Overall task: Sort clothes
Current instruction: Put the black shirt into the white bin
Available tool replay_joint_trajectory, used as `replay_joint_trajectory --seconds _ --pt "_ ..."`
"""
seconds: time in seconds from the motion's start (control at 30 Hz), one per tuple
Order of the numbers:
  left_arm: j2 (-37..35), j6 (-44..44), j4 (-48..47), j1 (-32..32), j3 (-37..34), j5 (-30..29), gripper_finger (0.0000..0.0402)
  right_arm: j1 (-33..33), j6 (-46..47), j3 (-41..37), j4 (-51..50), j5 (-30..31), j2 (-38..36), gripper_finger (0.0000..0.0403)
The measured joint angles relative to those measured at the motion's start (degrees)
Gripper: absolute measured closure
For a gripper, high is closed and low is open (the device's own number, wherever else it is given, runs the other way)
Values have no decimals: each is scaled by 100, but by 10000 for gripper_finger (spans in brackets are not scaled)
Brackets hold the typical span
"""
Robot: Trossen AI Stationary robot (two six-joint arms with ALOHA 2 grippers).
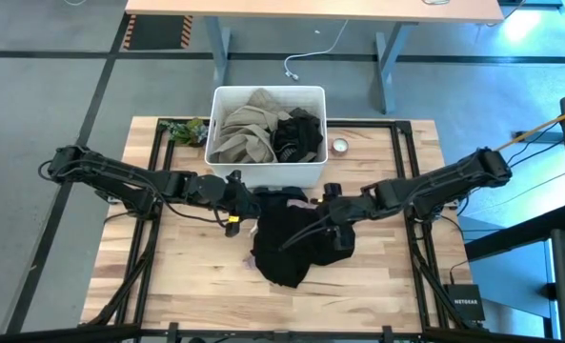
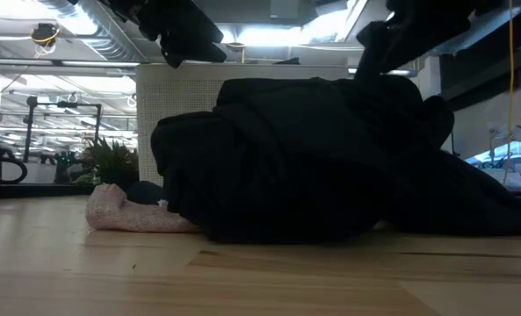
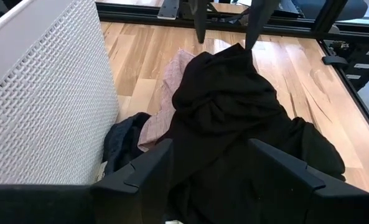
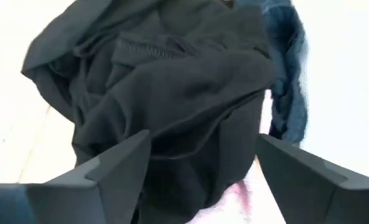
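Note:
The right gripper takes hold of the black garment by its bunched folds next, to sort the clothes.
A black garment (image 1: 287, 243) lies crumpled in a heap on the wooden table in front of the white bin (image 1: 268, 90). A light pink garment (image 3: 165, 106) lies partly under its far side. A small dark blue-grey garment (image 3: 125, 140) lies beside it against the bin wall. A beige-khaki garment (image 1: 244, 129) and another black one (image 1: 299, 138) lie in the bin. My left gripper (image 1: 247, 205) is open above the heap's left far edge. My right gripper (image 1: 325, 211) is open above its right far part, with black cloth showing between its fingers (image 4: 203, 155). My right gripper has one fingertip (image 3: 254, 34) at a raised peak of the black garment (image 3: 241, 53), coming from above. I cannot tell whether it touches the cloth. My left gripper touches nothing that shows.
The bin's mesh wall (image 3: 47, 106) stands close beside my left gripper. A small plant (image 1: 182, 129) and a small round object (image 1: 339, 146) sit beside the bin. Black frame rails (image 1: 406, 191) run along the table's sides. Bare wood lies near the front edge (image 1: 187, 286).

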Motion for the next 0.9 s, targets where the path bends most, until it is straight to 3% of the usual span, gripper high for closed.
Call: replay_joint_trajectory --seconds 0.2,0.37,0.53,0.77,0.9 --pt "0 60 11 0 0 0 204 0 -417 -4 679 -155 798 69" --pt "0 107 16 0 0 0 204 0 -1018 -2 1085 -207 1484 83" --pt "0 107 -2 0 0 0 204 0 -1167 2 1011 85 1790 163" --pt "0 58 -4 0 0 0 204 9 -1191 122 592 120 1479 364" --pt "0 -51 -17 0 0 0 204 45 -1122 335 306 94 1113 361"
